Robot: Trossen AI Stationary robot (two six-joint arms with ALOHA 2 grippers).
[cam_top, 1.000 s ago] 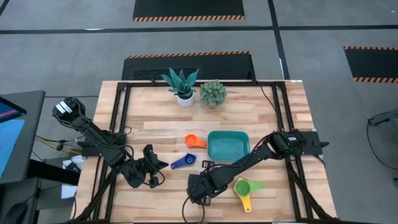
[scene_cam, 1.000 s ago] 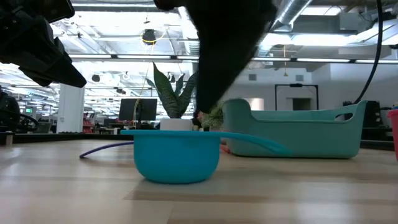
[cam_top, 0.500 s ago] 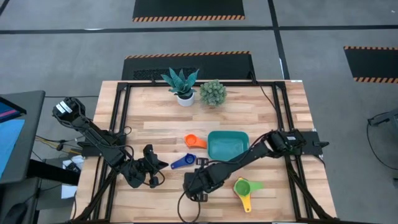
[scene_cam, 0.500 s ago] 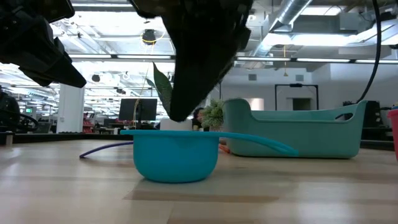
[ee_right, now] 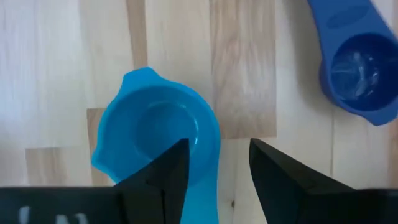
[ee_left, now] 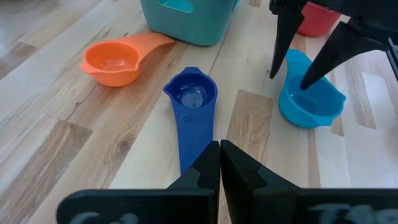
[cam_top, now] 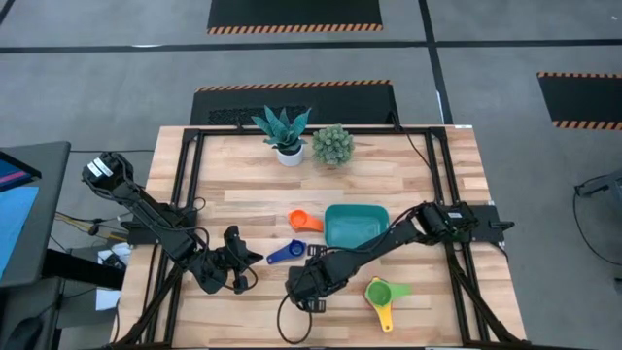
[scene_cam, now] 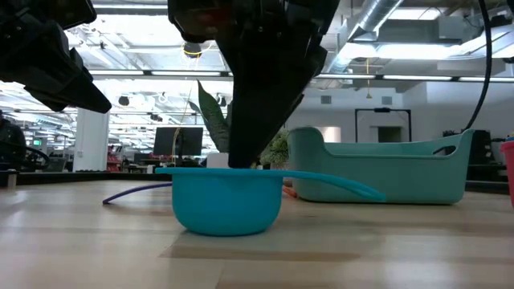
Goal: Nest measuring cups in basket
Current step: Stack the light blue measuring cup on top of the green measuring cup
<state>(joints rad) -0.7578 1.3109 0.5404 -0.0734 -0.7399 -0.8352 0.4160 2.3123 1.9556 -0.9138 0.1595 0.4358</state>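
The light blue cup needs to go into the green cup, so my right gripper should grab it next by its bowl's rim (ee_right: 217, 134).
A light blue measuring cup (ee_left: 311, 102) stands upright on the table near its front edge. My right gripper (ee_right: 217, 149) hangs open over it, pointing steeply down. One finger (ee_left: 308, 78) reaches into the bowl beside the handle; the other (ee_left: 273, 68) stands outside the rim. My left gripper (ee_left: 219, 149) waits shut at the near left, just short of the handle of a dark blue cup (cam_top: 287, 253). An orange cup (cam_top: 304, 221) lies beside the teal basket (cam_top: 357, 226). A green cup (cam_top: 379, 291) and a yellow cup (cam_top: 386, 316) lie near right. My right gripper stands astride the light blue cup's wall (ee_right: 202, 140) next to the handle, coming from above. Whether either finger touches the cup, I cannot tell. The cup rests on its base on the table.
Two potted plants (cam_top: 284, 131) (cam_top: 332, 146) stand at the far edge. A red cup (ee_left: 317, 22) lies beyond the light blue one, near the basket. Dark frame rails run along the table's left and right sides.
My right gripper has moved a little toward the table's left edge and sunk onto the light blue cup. Its fingers have spread apart, so that one now dips into the bowl. The cup has stayed where it was.
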